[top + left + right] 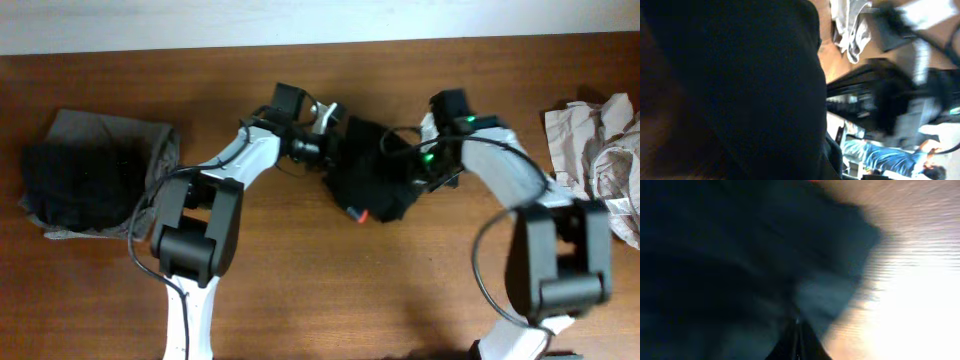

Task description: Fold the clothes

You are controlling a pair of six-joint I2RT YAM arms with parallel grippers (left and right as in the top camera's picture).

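Note:
I would bring the black leggings (365,170) (782,132) up as one bundle if I lifted my left gripper now, because cloth wraps around its fingers.
The black leggings (365,170) are held up above the middle of the table by my left gripper, with a spot of red-orange lining (360,214) showing at their front edge. My left gripper (335,130) is at the bundle's upper left edge. In the left wrist view the black cloth (740,90) fills the left half of the frame and hides the fingers. My right gripper (415,175) is at the bundle's right edge. The right wrist view shows the right gripper (797,330) with its fingers pressed together, and the black cloth (715,255) runs right up to their tips.
A stack of grey and black clothes (90,175) lies at the far left of the wooden table (320,290). Crumpled pale clothes (600,150) lie at the far right edge, and a pale piece (852,30) shows in the left wrist view.

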